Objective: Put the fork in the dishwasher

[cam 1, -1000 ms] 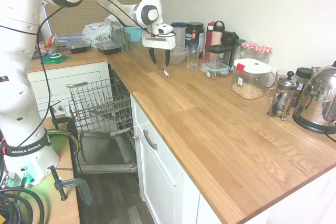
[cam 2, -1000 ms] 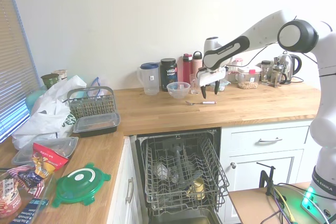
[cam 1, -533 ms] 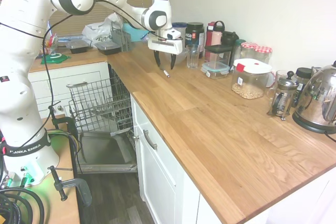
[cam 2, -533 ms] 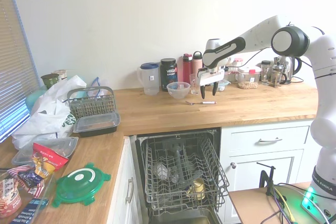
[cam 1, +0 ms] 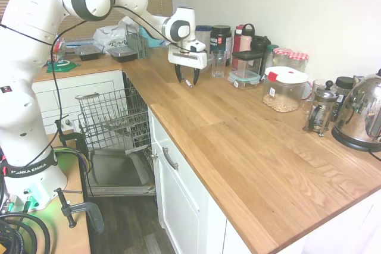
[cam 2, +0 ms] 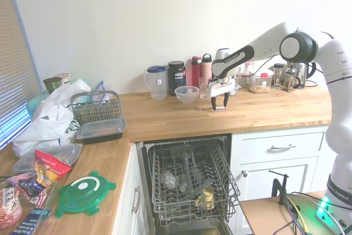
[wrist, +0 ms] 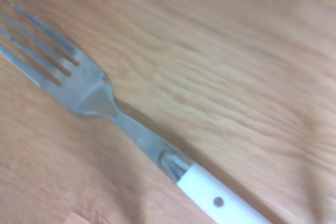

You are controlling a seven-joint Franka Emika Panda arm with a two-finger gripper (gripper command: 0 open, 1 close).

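Note:
My gripper should grab the fork by its white handle (wrist: 223,198) next, because the fork's tines point out at one end of the fork.
The fork (wrist: 86,90) lies flat on the wooden countertop (cam 1: 238,141), with steel tines and a white handle. In the first exterior view the fork (cam 1: 189,83) shows as a small pale sliver between the fingers. My gripper (cam 1: 187,81) is open and low over the counter, one finger on each side of the fork. From the other side the gripper (cam 2: 219,104) stands over the fork (cam 2: 204,108), whose end pokes out to the left. The dishwasher (cam 1: 113,117) is open below the counter, its wire rack (cam 2: 190,174) pulled out over the dropped door (cam 1: 119,173).
A clear bowl (cam 1: 202,62) and a glass (cam 1: 218,63) stand just behind the gripper. Jars, bottles and a lidded food box (cam 1: 284,89) line the wall, with a kettle (cam 1: 360,114) further along. A cutlery basket (cam 2: 95,107) sits at the counter's corner.
The gripper has come down from above the counter and shifted over the fork, staying open. The fork has not moved.

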